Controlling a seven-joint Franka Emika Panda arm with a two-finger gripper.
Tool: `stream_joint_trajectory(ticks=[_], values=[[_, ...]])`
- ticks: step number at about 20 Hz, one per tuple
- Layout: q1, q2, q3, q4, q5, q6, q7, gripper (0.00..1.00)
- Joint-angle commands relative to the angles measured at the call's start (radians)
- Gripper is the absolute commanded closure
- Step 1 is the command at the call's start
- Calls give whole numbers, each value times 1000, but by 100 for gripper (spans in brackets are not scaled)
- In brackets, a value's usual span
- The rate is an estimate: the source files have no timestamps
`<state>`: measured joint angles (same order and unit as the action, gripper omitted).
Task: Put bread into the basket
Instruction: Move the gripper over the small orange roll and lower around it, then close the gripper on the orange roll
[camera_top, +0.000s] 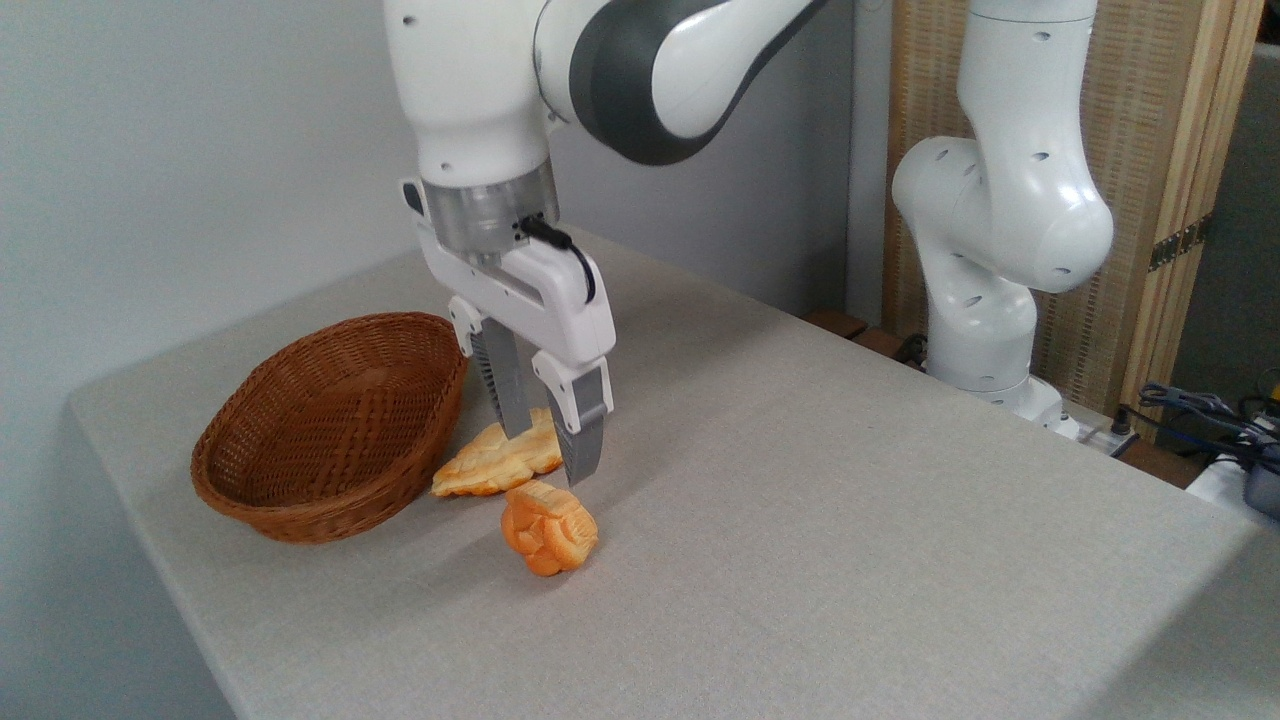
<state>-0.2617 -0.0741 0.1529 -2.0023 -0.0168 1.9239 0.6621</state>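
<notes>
I will grab the orange knotted bun by its rounded sides next, so my gripper can put the bread (548, 528) into the wicker basket (333, 420).
The bread (548, 528), a small glossy orange knotted bun, lies on the grey table just right of the basket. The basket (335, 425) is an oval brown wicker bowl with nothing in it, sitting at the table's left side. My gripper (548, 455) hangs pointing down just above and slightly behind the bun. It is open, with nothing between its fingers (582, 430), and the front fingertip ends close over the bun's top.
A paler, flatter croissant-like pastry (497, 461) lies between the basket and the bun, partly behind my fingers. The arm's white base (985, 330) stands at the table's far right edge. Cables (1210, 410) lie beyond it. The table (850, 520) has front and left edges nearby.
</notes>
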Motion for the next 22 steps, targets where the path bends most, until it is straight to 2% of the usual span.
stream_joint_trajectory(ticks=[1, 4, 15, 16, 17, 18, 19, 20, 22], values=[[-1, 51, 10, 0, 0, 62, -37, 0], [-1, 68, 10, 0, 0, 96, -58, 0], [-1, 108, 14, -1, 8, 92, -58, 2], [-1, 114, 16, -1, 8, 92, -58, 8], [-1, 114, 16, -1, 8, 92, -58, 20], [-1, 117, 14, 0, 8, 93, -58, 37], [-1, 117, 14, 0, 8, 93, -55, 50], [-1, 117, 14, 0, 8, 92, -52, 55], [-1, 117, 14, 0, 5, 92, -50, 55]])
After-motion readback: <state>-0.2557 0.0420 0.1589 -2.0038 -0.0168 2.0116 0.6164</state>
